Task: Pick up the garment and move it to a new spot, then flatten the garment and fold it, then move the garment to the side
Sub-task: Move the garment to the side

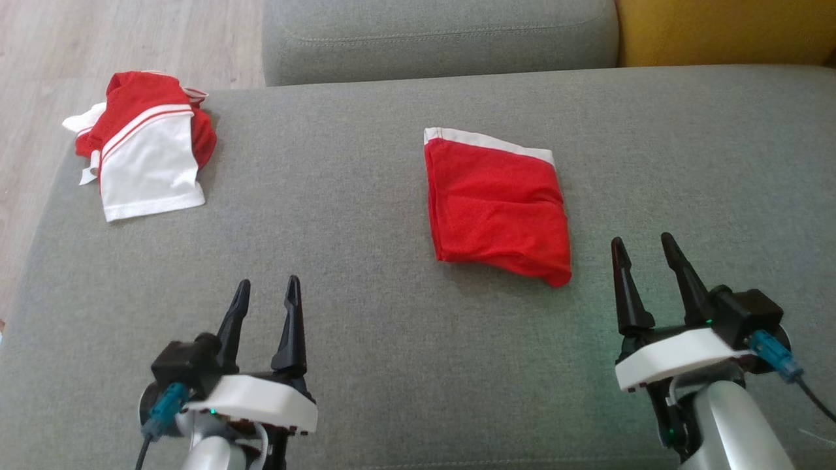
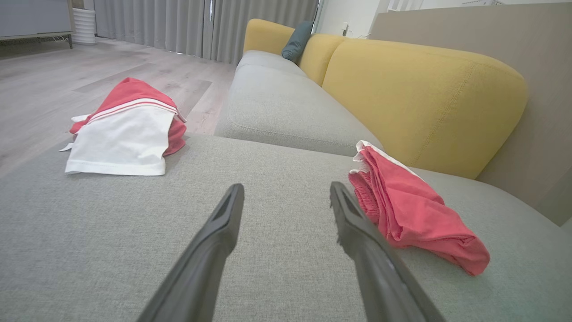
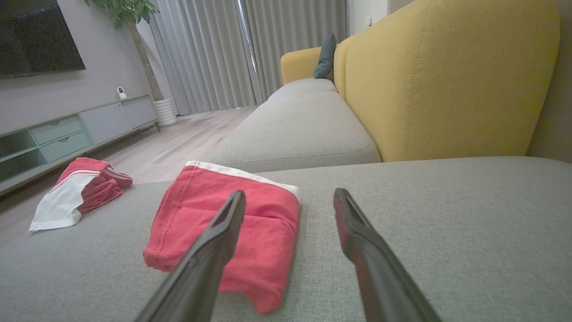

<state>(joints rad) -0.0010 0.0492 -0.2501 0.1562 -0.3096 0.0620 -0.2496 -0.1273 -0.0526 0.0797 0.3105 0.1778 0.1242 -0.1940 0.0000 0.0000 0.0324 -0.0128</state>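
The right gripper pinches its smooth folded edge (image 1: 560,207) (image 3: 293,230) opposite the stitched seam next, as the red garment lies flat and wide.
A folded red garment (image 1: 499,209) with a white band along its far edge lies flat on the grey sofa seat (image 1: 392,378), a little right of centre. The left wrist view has this garment (image 2: 411,214) just right of my fingers, and in the right wrist view the garment (image 3: 187,210) sits ahead and left. My left gripper (image 1: 269,282) (image 2: 287,187) is open above bare cushion, well to the garment's near left. My right gripper (image 1: 642,239) (image 3: 289,193) is open too, just off the garment's near right corner, holding nothing.
A second red-and-white garment (image 1: 147,156) (image 2: 125,134) (image 3: 71,192) lies bunched at the seat's far left corner, beside the edge over the wooden floor (image 1: 98,39). Another grey cushion (image 1: 437,36) and a yellow backrest (image 1: 718,29) border the far side.
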